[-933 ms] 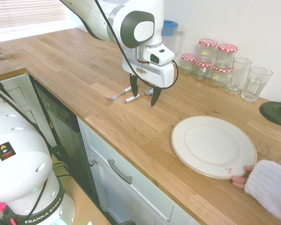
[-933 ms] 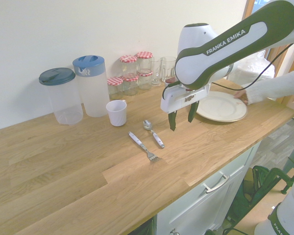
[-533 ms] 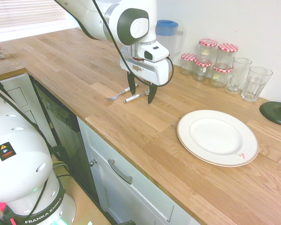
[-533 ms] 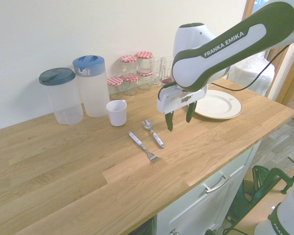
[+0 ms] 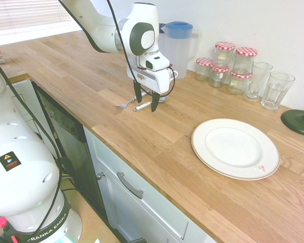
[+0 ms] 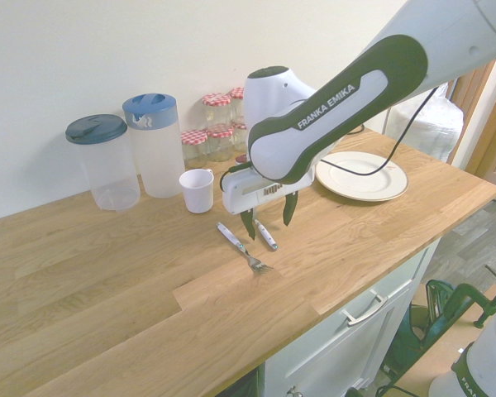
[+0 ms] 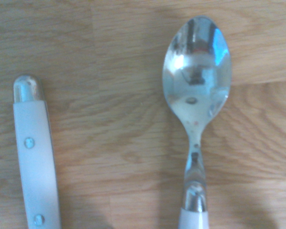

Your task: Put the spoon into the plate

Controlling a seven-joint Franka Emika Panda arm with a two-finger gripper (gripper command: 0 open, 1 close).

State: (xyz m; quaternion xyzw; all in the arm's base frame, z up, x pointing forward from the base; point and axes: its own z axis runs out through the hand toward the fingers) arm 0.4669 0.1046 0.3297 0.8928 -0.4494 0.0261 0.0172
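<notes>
The spoon's slim white handle [image 5: 142, 107] has two straight sides facing the fingers, so the gripper should grab it there next. The spoon's bowl [image 5: 162, 98] is curved and sloped.
The spoon [image 5: 142, 106] lies on the wooden counter, and its shiny bowl [image 7: 198, 71] shows right of centre in the wrist view. My gripper [image 5: 146, 99] hangs open right over it, one finger on each side, not touching it. In the second exterior view the gripper [image 6: 269, 219] stands just above the spoon's white handle [image 6: 267, 237]. The off-white plate [image 5: 235, 149] sits empty further along the counter, with a small red smudge at its near rim; it also shows as the plate [image 6: 362, 175] beyond the arm.
A fork [image 6: 241, 246] with a white handle [image 7: 35, 157] lies parallel beside the spoon. A white cup [image 6: 197, 190], two lidded pitchers [image 6: 153, 141], jars [image 5: 225, 63] and glasses [image 5: 276, 89] line the wall. The counter's front edge is close.
The arm moved away from the plate side and lower, to above the spoon. A sleeved hand that held the plate's edge has gone, and the plate shifted slightly.
</notes>
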